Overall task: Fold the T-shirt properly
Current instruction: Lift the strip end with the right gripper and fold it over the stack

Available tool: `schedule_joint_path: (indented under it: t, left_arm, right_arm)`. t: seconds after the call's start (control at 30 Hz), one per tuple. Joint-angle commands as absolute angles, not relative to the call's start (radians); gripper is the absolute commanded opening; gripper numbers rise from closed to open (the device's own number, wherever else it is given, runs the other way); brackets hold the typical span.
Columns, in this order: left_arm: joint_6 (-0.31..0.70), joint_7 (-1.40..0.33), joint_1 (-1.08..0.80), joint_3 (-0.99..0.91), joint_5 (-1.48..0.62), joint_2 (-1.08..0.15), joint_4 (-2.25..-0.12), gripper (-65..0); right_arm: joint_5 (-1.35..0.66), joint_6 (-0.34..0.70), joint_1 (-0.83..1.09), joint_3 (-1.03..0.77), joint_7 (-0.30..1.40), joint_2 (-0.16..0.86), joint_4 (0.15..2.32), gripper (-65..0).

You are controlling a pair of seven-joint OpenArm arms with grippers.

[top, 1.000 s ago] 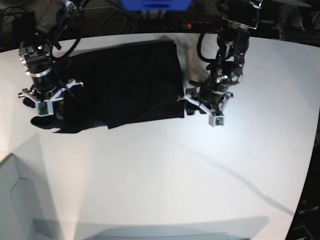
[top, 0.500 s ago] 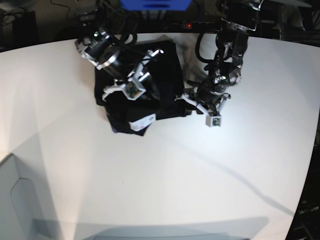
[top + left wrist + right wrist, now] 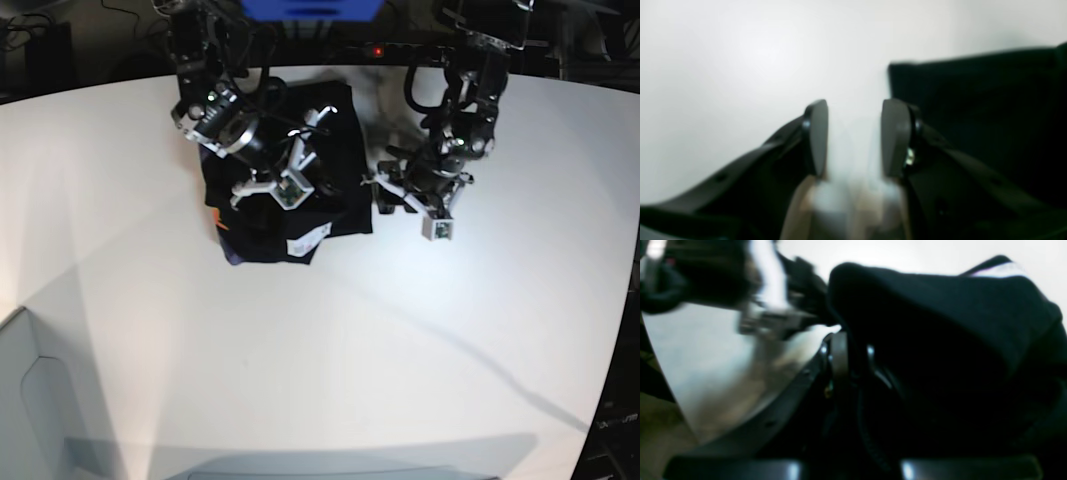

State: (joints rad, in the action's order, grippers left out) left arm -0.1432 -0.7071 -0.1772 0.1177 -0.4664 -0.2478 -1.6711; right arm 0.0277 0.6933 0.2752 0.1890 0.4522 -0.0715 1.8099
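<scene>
My right gripper opens now, since the bunched fold is low over the black T-shirt on the tabletop.
The black T-shirt lies folded at the table's far middle, with a white tag and a bit of orange print showing at its near edge. My right gripper hangs over it, shut on a bunched fold of the black cloth; the closed fingers pinch the fabric. My left gripper sits just beside the shirt's right edge. Its fingers stand open over bare table, nothing between them, and the shirt's corner lies right of them.
The white table stretches toward the near side. Cables and dark equipment line the far edge, with a blue object there. A pale panel stands at the near left corner.
My right gripper has swept from the table's left side to the right, carrying the shirt's left part over the body. The left arm shifted slightly right beside the shirt's edge.
</scene>
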Motion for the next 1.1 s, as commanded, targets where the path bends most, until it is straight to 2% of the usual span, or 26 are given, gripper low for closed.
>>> schedule_joint_path:
  t: [0.0,0.1,0.23,0.3,0.47,0.73,0.93,1.07]
  left_arm:
    - [-0.147,-0.697,-0.177,0.090,-0.470,-0.260,-1.713,-38.8]
    - [-0.142,-0.697,-0.220,0.008,-0.470,-0.265,-1.765,-38.8]
    - [-0.140,-0.697,-0.274,-0.117,-0.470,-0.271,-1.834,-38.8]
    - [-0.139,-0.697,-0.297,-0.182,-0.470,-0.269,-1.850,-38.8]
    - [-0.139,-0.697,-0.306,-0.289,-0.470,-0.266,-1.845,-38.7]
    - [-0.139,-0.697,-0.305,-0.335,-0.470,-0.265,-1.842,-38.7]
    - [-0.139,-0.697,-0.302,-0.331,-0.470,-0.263,-1.840,-38.7]
    - [-0.139,-0.697,-0.303,-0.335,-0.470,-0.263,-1.842,-38.7]
  right_arm:
    - [0.005,0.698,0.271,0.194,0.423,-0.077,1.827,-63.2]
    - [0.005,0.698,0.274,0.194,0.423,-0.077,1.831,-52.0]
    - [0.005,0.698,0.292,0.208,0.423,-0.077,1.862,-33.0]
    - [0.005,0.698,0.308,0.228,0.423,-0.071,1.913,-27.4]
    - [0.004,0.698,0.317,0.188,0.417,-0.035,2.034,-27.1]
    - [0.002,0.698,0.274,-0.021,0.418,-0.025,2.031,-27.0]
    - [0.002,0.698,0.193,-0.136,0.423,-0.024,1.960,-26.9]
    - [0.002,0.698,0.222,-0.139,0.420,-0.010,1.883,-26.9]
